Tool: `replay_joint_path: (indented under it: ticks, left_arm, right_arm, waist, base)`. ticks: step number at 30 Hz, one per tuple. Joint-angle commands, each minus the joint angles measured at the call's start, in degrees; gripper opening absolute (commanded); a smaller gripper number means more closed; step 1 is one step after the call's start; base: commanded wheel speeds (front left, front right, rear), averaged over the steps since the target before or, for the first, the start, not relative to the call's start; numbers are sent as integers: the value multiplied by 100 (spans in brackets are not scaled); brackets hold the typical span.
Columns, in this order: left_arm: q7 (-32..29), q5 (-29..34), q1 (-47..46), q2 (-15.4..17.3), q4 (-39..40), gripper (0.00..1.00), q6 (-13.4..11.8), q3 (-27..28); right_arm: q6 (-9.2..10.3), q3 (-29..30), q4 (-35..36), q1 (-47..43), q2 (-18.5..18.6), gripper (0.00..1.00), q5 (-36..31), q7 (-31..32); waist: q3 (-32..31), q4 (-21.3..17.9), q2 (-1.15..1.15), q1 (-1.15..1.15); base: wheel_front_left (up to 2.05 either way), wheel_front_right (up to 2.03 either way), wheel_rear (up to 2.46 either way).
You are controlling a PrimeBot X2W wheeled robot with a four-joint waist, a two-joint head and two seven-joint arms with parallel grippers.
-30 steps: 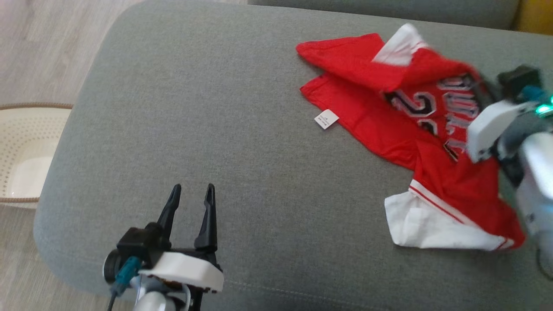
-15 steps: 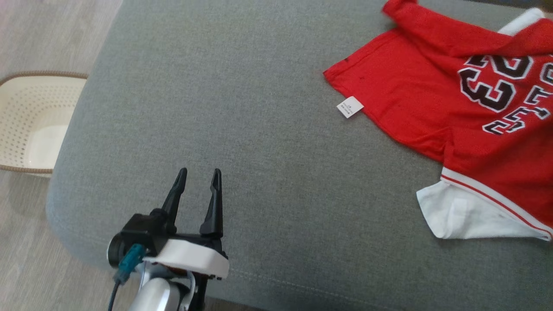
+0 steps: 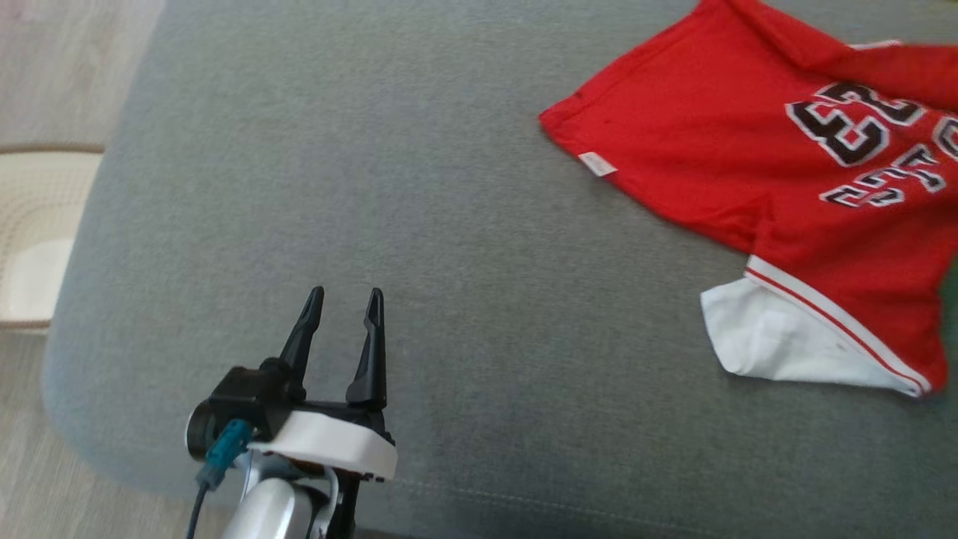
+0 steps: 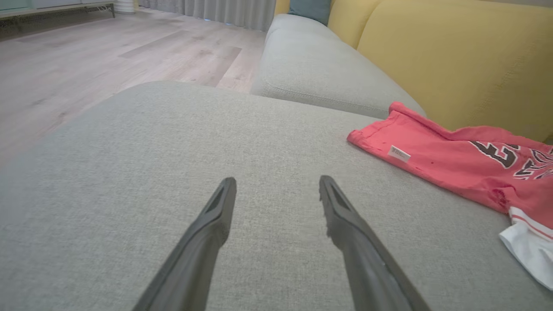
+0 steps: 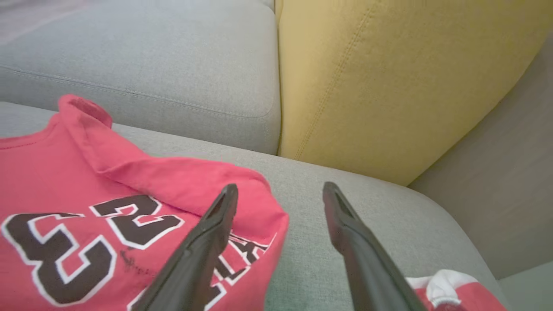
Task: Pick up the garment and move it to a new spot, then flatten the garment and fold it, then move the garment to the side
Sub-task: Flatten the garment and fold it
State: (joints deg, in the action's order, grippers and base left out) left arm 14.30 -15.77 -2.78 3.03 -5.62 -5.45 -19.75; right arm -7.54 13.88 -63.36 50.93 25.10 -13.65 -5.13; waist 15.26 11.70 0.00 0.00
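Observation:
My right gripper should next take hold of the white sleeve by its edge point(image 3: 822, 377) so it can flatten the jersey point(image 3: 682, 135) for folding.
The garment point(image 3: 763, 172) is a red jersey with black-and-white numbers and a white sleeve, lying spread on the right part of the grey sofa cushion point(image 3: 419, 224). It also appears at the right of the left wrist view as the garment point(image 4: 449, 160). My left gripper point(image 3: 343, 303) hovers open over the cushion's near left part, well apart from the jersey, with nothing between its fingers point(image 4: 216, 216). My right gripper point(image 5: 278, 192) is open above the garment point(image 5: 86, 190), near its folded far edge, holding nothing.
A cream perforated basket point(image 3: 37, 224) stands on the wooden floor point(image 4: 86, 56) to the left of the cushion. A yellow backrest point(image 5: 380, 77) rises behind the jersey, and a second grey cushion point(image 4: 311, 65) lies beyond.
The head camera has shifted. The right arm, over the jersey a second ago, has left the head view. The jersey now lies flatter, its numbers uncovered. The left gripper holds still.

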Motion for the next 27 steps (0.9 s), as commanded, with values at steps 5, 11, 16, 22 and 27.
replay_joint_path:
  ticks: [5,11,16,22,27]
  left_arm:
    - [70,66,-118,-15,144,100,28,169]
    - [70,66,42,-15,115,100,3,204]
    - [70,56,160,-15,116,100,-7,202]
    - [70,69,256,-15,140,100,-2,227]
    - [70,99,229,-15,151,100,29,219]
  right_arm:
    - [5,-266,279,-44,-343,100,-4,-514]
    - [5,-1487,288,-504,-967,100,631,-844]
    - [5,-2962,783,-1342,-1165,100,1668,-903]
    - [5,-4614,2277,-2400,-424,100,3154,-212]
    - [5,-5109,3344,-2694,364,100,3796,392]
  waist:
    - [-168,-305,0,0]
    - [-451,-562,0,0]
    - [-681,-757,0,0]
    - [-761,-939,0,0]
    - [-683,-988,0,0]
  base:
    - [0,0,0]
    - [0,0,0]
    - [0,0,0]
    - [0,0,0]
    - [0,0,0]
